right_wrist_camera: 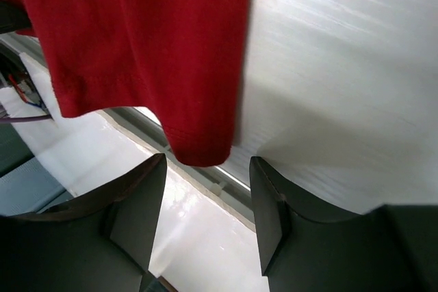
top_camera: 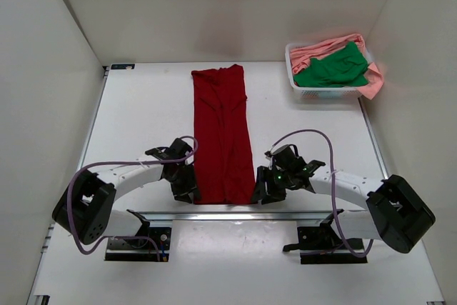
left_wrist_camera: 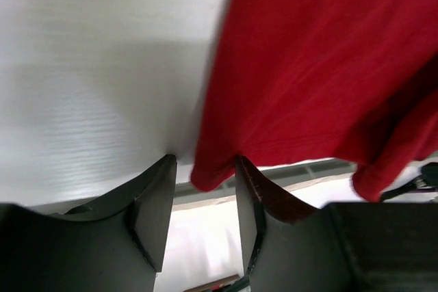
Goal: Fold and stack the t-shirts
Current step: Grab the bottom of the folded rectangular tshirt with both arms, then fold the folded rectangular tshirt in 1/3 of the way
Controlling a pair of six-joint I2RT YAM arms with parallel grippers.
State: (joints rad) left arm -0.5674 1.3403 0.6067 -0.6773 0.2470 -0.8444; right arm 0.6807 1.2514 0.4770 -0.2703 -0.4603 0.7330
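My left gripper closes on the dark red t-shirt (top_camera: 223, 133) now, as its fingers straddle the t-shirt's corner, one down at the table, one creasing cloth.
The dark red t-shirt (top_camera: 223, 133) lies as a long narrow strip down the middle of the table, its near end at the front rail. My left gripper (top_camera: 187, 189) stands at its near left corner, my right gripper (top_camera: 263, 192) at its near right corner. In the left wrist view the left gripper (left_wrist_camera: 204, 162) is open, and the red cloth (left_wrist_camera: 308, 66) has its corner just at the fingertips, unpinched. The right gripper (right_wrist_camera: 207, 162) is open too, with the red corner (right_wrist_camera: 198, 148) hanging just beyond its tips. The green t-shirt (top_camera: 332, 69) and pink t-shirt (top_camera: 321, 49) lie crumpled in the basket.
A white slatted basket (top_camera: 321, 93) stands at the back right corner of the table. A metal rail (top_camera: 235, 213) runs along the near edge under the shirt's end. White walls enclose the table on the left, back and right.
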